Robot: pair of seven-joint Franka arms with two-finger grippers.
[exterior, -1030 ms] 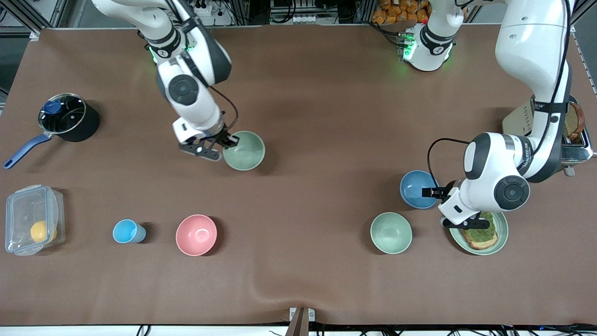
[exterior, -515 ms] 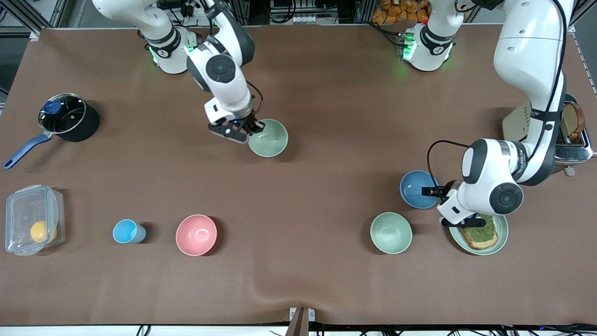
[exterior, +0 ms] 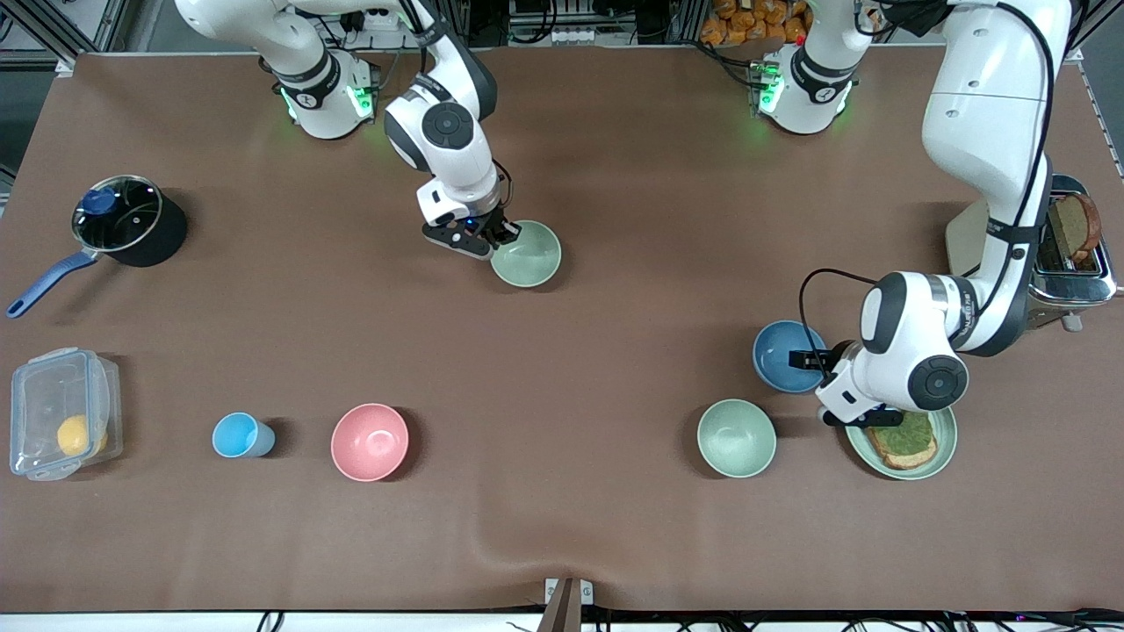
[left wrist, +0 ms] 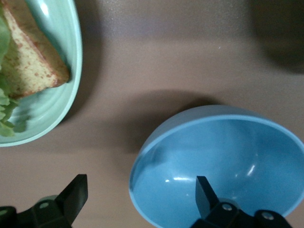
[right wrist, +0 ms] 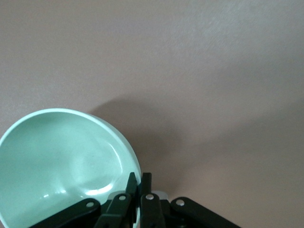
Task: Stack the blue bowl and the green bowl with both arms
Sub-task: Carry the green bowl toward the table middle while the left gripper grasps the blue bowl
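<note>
The blue bowl's rim (exterior: 770,333) (left wrist: 133,183) is between my left gripper's fingers, so my left gripper should close on it.
The sage-green bowl (exterior: 529,255) hangs from my right gripper (exterior: 505,235), which is shut on its rim and holds it over the table's middle strip. In the right wrist view the fingers pinch the rim of the green bowl (right wrist: 61,161) at my right gripper (right wrist: 141,183). The blue bowl (exterior: 781,353) sits upright on the table toward the left arm's end. My left gripper (exterior: 812,360) is open and low at its rim. In the left wrist view my left gripper (left wrist: 140,190) has one finger inside the blue bowl (left wrist: 228,161) and one outside.
A paler mint bowl (exterior: 736,437) and a mint plate (exterior: 947,436) with toast sit nearer the camera than the blue bowl; the plate also shows in the left wrist view (left wrist: 57,95). A toaster (exterior: 1078,254), pink bowl (exterior: 370,441), light-blue cup (exterior: 239,435), pot (exterior: 132,219) and clear box (exterior: 61,412) stand around.
My right gripper has carried the green bowl toward the left arm's end of the table. My left arm shifted slightly, its gripper staying open at the blue bowl's rim.
</note>
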